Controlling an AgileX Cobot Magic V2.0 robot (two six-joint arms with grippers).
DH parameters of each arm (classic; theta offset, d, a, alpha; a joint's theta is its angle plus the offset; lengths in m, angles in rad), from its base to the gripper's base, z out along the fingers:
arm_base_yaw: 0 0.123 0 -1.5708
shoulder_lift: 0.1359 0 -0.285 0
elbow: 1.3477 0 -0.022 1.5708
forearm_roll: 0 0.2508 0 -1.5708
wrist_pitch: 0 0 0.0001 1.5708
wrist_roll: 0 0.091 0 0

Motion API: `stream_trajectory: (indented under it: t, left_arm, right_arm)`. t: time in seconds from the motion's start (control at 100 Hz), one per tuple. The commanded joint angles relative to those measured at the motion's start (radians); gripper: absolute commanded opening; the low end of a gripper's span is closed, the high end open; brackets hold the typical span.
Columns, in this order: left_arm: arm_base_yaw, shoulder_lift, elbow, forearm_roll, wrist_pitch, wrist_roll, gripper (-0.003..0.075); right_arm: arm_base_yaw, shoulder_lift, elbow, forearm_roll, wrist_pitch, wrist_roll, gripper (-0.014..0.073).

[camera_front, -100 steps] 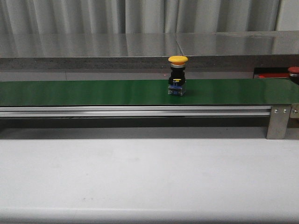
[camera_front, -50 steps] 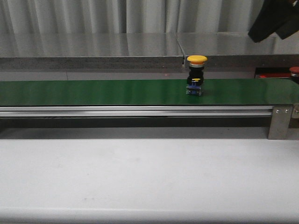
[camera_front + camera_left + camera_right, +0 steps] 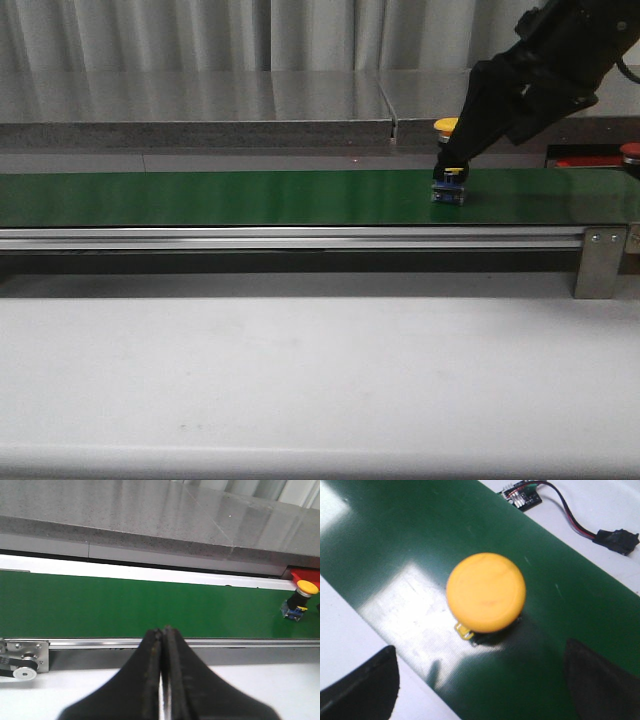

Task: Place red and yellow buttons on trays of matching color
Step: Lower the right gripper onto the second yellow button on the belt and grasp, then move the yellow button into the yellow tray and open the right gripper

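Note:
My right gripper should move about 3 cm toward the cap and about 1 cm down next, before closing on the yellow cap (image 3: 486, 592) above the belt (image 3: 530, 680). Its fingers stop short, so closing now would miss it.
A yellow button (image 3: 445, 126) with a black and blue base stands upright on the green belt (image 3: 220, 197). My right gripper (image 3: 449, 165) has come down from the upper right and hangs open just above it, and the arm hides part of the cap. In the right wrist view the yellow cap (image 3: 485, 592) lies ahead of the two spread fingertips (image 3: 362, 685), which touch nothing. A red button (image 3: 630, 152) shows at the right edge, by the red tray (image 3: 583, 161). My left gripper (image 3: 162, 630) is shut and empty, in front of the belt and far from the yellow button (image 3: 301, 589).
The belt runs across the table on a metal rail with a bracket (image 3: 600, 262) at its right end. A grey stone ledge (image 3: 200, 100) stands behind it. A small circuit board (image 3: 522, 495) with cables lies beyond the belt. A pulley (image 3: 24, 672) sits at the belt's end.
The yellow button has ridden the belt to the right. My right arm came into view from the upper right and dropped over the button.

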Motion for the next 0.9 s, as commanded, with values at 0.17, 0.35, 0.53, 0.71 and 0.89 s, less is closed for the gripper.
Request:
stream_trajectory:
  t: [0.17, 0.35, 0.53, 0.71, 0.89]
  left_arm:
    - [-0.008, 0.0, -0.028, -0.021, -0.059, 0.001, -0.0019]
    - [-0.008, 0.0, -0.028, -0.021, -0.059, 0.001, -0.0019]
    - [-0.008, 0.0, -0.028, -0.021, -0.059, 0.001, -0.0019]
    - [-0.008, 0.0, -0.028, -0.021, -0.059, 0.001, -0.0019]
    - [-0.008, 0.0, -0.028, -0.021, -0.059, 0.001, -0.0019]
  right_arm:
    - [0.0, 0.027, -0.121, 0.045, -0.041, -0.013, 0.0654]
    - [-0.002, 0.058, -0.137, 0.045, -0.037, -0.013, 0.0431]
    - [-0.016, 0.055, -0.142, 0.045, 0.005, -0.003, 0.014]
    - [-0.056, 0.006, -0.163, 0.044, 0.062, 0.041, 0.0131]
    - [-0.136, -0.104, -0.155, 0.044, 0.128, 0.041, 0.0131]
